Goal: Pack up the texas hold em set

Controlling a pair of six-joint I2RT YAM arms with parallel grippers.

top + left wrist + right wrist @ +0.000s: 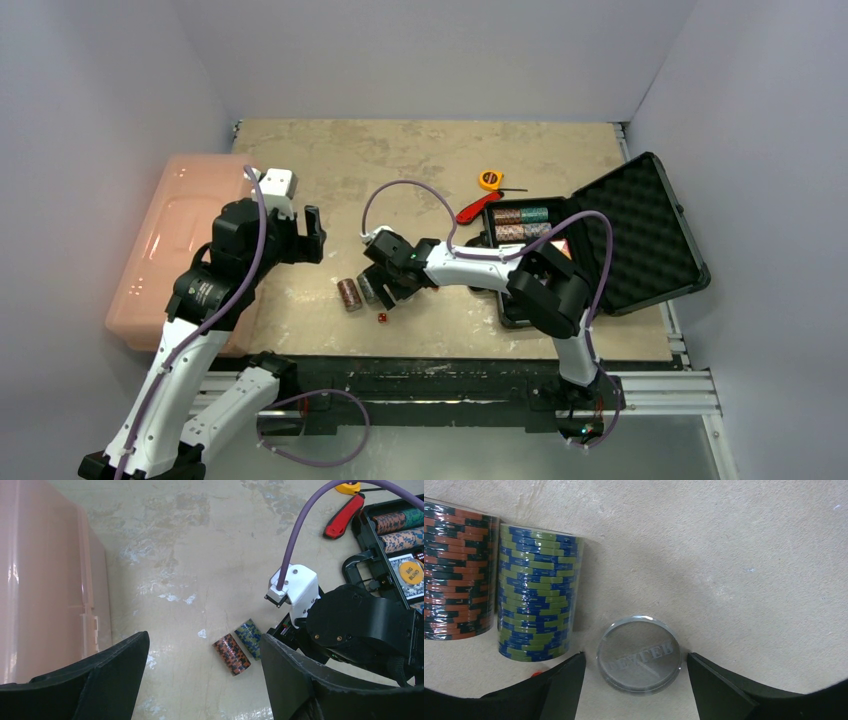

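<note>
The clear disc (pixel 639 653) would stay lying if the robot lifted its right gripper now, because the table surface shows between the disc and both open fingers.
The black case (pixel 520 312) lies open at the right with its egg-crate foam lid (pixel 640 232) tipped back and chip rolls (pixel 520 222) inside. On the table lie an orange-black chip roll (pixel 349 294) (pixel 456 570), a green-blue chip roll (pixel 368 290) (pixel 536 592) and a red die (pixel 381 318). My right gripper (pixel 388 292) (pixel 636 680) is down at the table, open, straddling a clear disc (pixel 639 653) with a small gap on each side. My left gripper (pixel 308 240) (pixel 205 680) hangs open and empty above the table, left of the rolls.
A large pink bin (pixel 170 250) (pixel 45 580) fills the left side beside my left arm. A yellow tape measure (pixel 490 179) and a red-handled tool (pixel 472 210) lie just behind the case. The right arm's purple cable (pixel 400 190) arches over the table's middle.
</note>
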